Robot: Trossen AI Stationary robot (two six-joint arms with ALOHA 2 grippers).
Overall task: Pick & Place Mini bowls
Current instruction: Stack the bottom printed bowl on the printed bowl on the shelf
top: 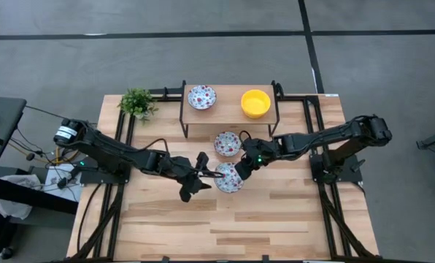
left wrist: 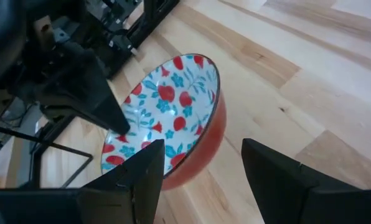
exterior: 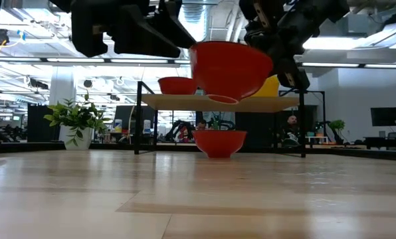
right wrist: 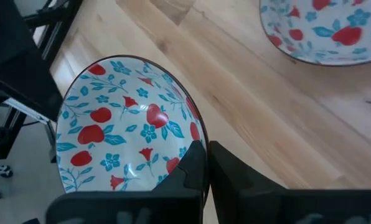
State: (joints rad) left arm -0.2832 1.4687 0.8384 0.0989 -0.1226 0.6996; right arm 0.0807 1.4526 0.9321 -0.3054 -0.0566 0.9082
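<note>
My left gripper grabs the held floral bowl by its rim (top: pixel 217 179) (left wrist: pixel 188 163) next. Then I stack the bowl in the floral bowl on the shelf.
My right gripper (top: pixel 239 172) is shut on a mini bowl (top: pixel 229 178), white with red-and-blue flowers inside and red outside, held above mid-table. My left gripper (top: pixel 205 175) is open at that bowl's left side, and in the left wrist view its fingers (left wrist: pixel 142 177) straddle the near rim. A second floral mini bowl (top: pixel 228 144) rests on its foot on the table in front of a low shelf (top: pixel 231 113). On the shelf sit a third floral bowl (top: pixel 201 96) and a yellow mini bowl (top: pixel 255 103). My right gripper pinches the bowl's rim (right wrist: pixel 195 134) on its right side, one finger inside the bowl and one outside. The fingers slant down from the table's right. The bowl (exterior: pixel 228 70) is lifted clear of the table, opening up and slightly tilted. Whether my left gripper touches the rim (left wrist: pixel 173 174), I cannot tell.
A small green potted plant (top: pixel 137 102) stands at the table's far left corner. The shelf's black frame (top: pixel 276 109) runs along the far side. The near half of the wooden table (top: pixel 225 226) is bare boards.
</note>
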